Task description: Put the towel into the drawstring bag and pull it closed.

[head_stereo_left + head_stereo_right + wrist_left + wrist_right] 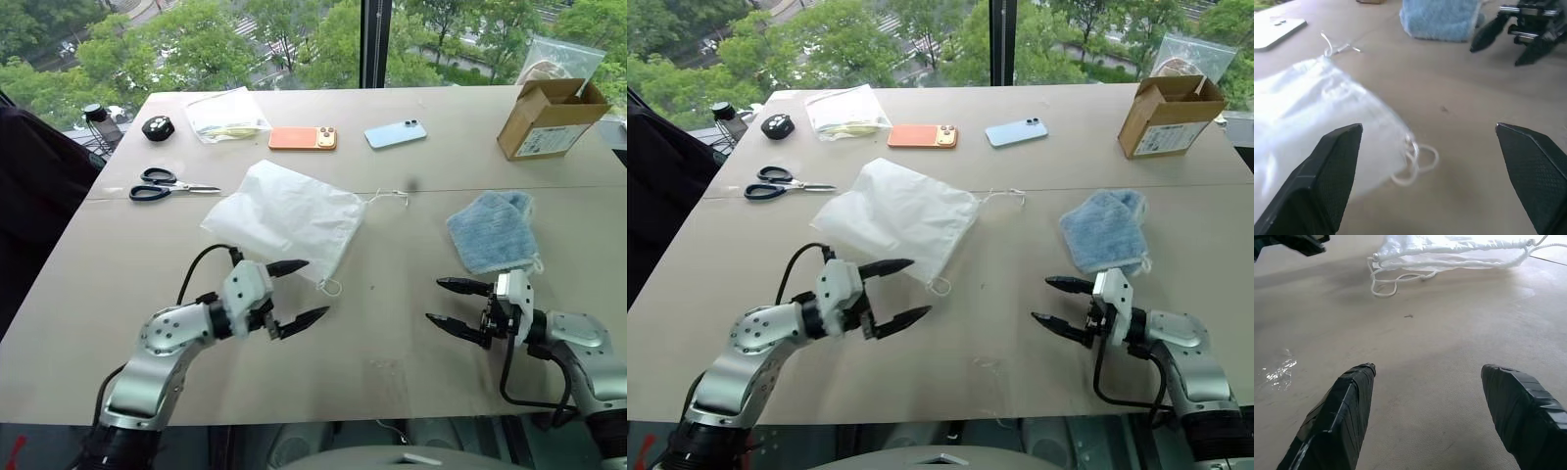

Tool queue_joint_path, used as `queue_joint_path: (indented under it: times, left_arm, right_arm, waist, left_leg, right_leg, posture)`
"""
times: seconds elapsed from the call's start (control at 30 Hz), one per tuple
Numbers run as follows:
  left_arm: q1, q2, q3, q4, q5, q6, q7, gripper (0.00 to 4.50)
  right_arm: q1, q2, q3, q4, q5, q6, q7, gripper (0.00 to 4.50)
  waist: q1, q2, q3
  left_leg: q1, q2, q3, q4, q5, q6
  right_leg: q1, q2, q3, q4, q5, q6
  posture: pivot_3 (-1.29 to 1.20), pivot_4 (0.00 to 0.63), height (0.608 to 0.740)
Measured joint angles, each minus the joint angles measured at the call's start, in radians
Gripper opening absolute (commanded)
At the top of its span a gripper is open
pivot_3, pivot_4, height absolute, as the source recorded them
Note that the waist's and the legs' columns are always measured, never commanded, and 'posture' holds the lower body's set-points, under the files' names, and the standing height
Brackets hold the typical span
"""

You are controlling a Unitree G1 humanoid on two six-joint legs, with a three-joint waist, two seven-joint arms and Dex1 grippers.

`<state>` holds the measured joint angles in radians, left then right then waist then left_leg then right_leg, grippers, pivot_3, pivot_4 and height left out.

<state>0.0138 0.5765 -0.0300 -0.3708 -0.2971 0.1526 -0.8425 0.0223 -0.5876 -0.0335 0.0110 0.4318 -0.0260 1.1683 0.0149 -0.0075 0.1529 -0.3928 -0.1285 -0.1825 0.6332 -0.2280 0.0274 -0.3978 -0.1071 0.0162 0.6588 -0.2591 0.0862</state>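
The bag's body (279, 213) lies flat and slack on the tabletop, so my left gripper needs to pinch the bag by its opening's edge (345, 248) next.
The white drawstring bag (284, 215) lies flat in the middle of the table, its cord looping out at the near corner (1413, 164). The light blue towel (493, 230) lies to the right of it, folded. My left gripper (297, 292) hovers open just in front of the bag's near corner, nothing between its fingers. Open too, my right gripper (449, 303) hangs above bare table in front of the towel, pointing towards the left one.
Along the far side lie black scissors (168, 184), a small black round object (157, 127), a clear zip bag (226, 114), an orange phone (303, 138) and a light blue phone (395, 133). A cardboard box (549, 117) stands far right. A scrap of clear film (1278, 372) lies near the front.
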Motion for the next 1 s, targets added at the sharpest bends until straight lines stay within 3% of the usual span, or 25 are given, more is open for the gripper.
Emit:
queue_joint_path:
  times: [0.27, 0.63, 0.73, 0.77, 0.8, 1.0]
  left_arm:
    - [-0.138, -0.091, -0.162, 0.058, 0.34, 0.002, 0.25, 4.47]
    - [-0.207, -0.136, -0.264, 0.091, 0.582, 0.017, 0.365, 4.47]
    - [-0.199, -0.136, -0.269, 0.09, 0.604, 0.039, 0.367, 3.69]
    - [-0.193, -0.138, -0.269, 0.09, 0.613, 0.05, 0.369, 3.07]
    - [-0.19, -0.139, -0.269, 0.09, 0.617, 0.056, 0.371, 2.86]
    - [-0.185, -0.141, -0.261, 0.09, 0.641, 0.063, 0.392, 0.19]
  right_arm:
    - [0.003, 0.0, -0.006, -0.001, 0.0, 0.0, -0.001, 3.71]
    - [0.019, -0.017, -0.023, -0.017, 0.008, 0.008, -0.007, 3.71]
    - [0.034, -0.017, -0.023, -0.033, 0.008, 0.014, -0.017, 3.71]
    - [0.037, -0.017, -0.024, -0.037, 0.009, 0.015, -0.02, 3.71]
    - [0.038, -0.017, -0.024, -0.037, 0.008, 0.016, -0.02, 3.71]
    - [0.038, -0.016, -0.024, -0.042, 0.008, 0.018, -0.033, 3.71]
  waist:
    - [0.0, 0.0, 0.0]
    - [0.0, -0.001, 0.001]
    - [0.0, -0.001, 0.001]
    - [0.0, -0.001, 0.001]
    - [0.0, -0.001, 0.001]
    - [0.0, -0.001, 0.001]
  left_leg:
    - [0.0, 0.0, 0.001, 0.0, 0.0, 0.0]
    - [0.0, 0.0, 0.001, 0.0, 0.0, 0.0]
    - [0.0, 0.0, 0.001, 0.0, 0.0, 0.0]
    - [0.0, 0.0, 0.001, 0.0, 0.0, 0.0]
    - [0.0, 0.0, 0.001, 0.0, 0.0, 0.0]
    - [0.0, 0.0, 0.001, 0.0, 0.0, 0.0]
  right_leg:
    - [0.0, 0.0, 0.0, 0.0, 0.0, 0.0]
    - [0.0, 0.0, 0.0, 0.0, 0.0, 0.0]
    - [0.0, 0.0, 0.0, 0.0, 0.0, 0.0]
    - [0.0, 0.0, 0.0, 0.0, 0.0, 0.001]
    - [0.0, 0.0, 0.0, 0.0, 0.0, 0.001]
    - [0.0, 0.0, 0.0, 0.0, 0.0, 0.001]
  posture:
    - [0.0, 0.15, 0.74]
    - [0.0, 0.15, 0.74]
    - [0.0, 0.15, 0.74]
    - [0.0, 0.15, 0.74]
    - [0.0, 0.15, 0.74]
    - [0.0, 0.15, 0.74]
